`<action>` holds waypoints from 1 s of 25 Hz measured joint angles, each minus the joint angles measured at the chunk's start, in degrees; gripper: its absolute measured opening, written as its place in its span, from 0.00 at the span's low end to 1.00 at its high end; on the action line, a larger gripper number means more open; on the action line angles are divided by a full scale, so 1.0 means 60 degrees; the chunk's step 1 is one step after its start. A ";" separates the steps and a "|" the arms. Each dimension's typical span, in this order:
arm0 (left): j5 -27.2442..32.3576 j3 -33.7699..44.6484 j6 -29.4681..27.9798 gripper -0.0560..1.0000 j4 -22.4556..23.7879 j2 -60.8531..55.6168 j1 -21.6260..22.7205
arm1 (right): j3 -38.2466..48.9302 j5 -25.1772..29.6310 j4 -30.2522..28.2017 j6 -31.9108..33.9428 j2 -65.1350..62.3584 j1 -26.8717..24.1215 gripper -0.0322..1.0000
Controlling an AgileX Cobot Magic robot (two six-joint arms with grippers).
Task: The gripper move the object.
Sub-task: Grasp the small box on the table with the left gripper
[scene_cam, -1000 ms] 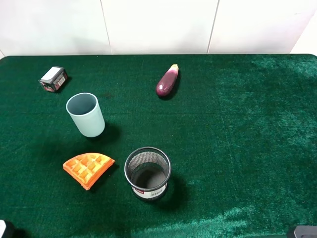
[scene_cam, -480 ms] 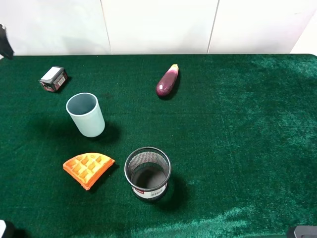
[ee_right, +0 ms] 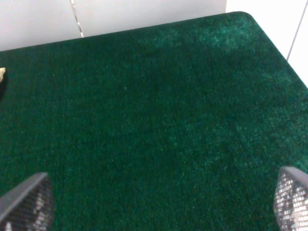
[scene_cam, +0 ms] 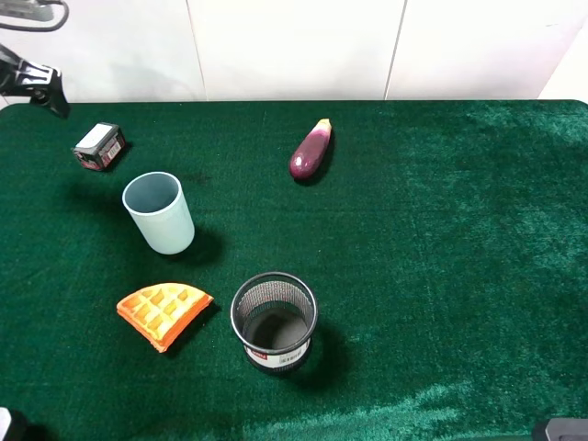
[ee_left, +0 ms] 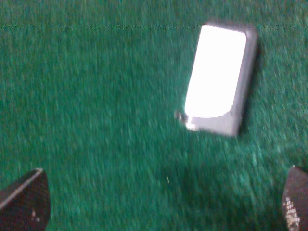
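The robot's left gripper will next take hold of the small black box [scene_cam: 92, 158] by its long sides, on either side of the white top label [scene_cam: 99, 146].
The object, a small black box with a white top label [scene_cam: 99, 146], lies on the green table [scene_cam: 441, 230] at the far left. In the left wrist view the object [ee_left: 216, 79] lies flat ahead of the fingers, apart from them. My left gripper [scene_cam: 41, 87] hovers at the table's back left corner, just behind and left of the box. It is open and empty [ee_left: 161, 204], with fingertips [ee_left: 24, 207] spread wide. My right gripper [ee_right: 159, 199] is open and empty over bare cloth at the right side.
A pale blue cup [scene_cam: 159, 213] stands just in front of the box. An orange waffle wedge [scene_cam: 163, 312] and a black mesh pen holder [scene_cam: 274, 322] are nearer the front. A purple eggplant [scene_cam: 310, 150] lies at the back middle.
My left arm has come into the exterior view at the top left and moved right, closer to the box. The objects have not moved.
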 joint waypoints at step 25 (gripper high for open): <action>-0.0817 -0.1497 0.3033 0.98 -0.2699 0.3674 0.0000 | 0.0000 0.0000 0.0000 0.0000 0.0000 0.0000 0.70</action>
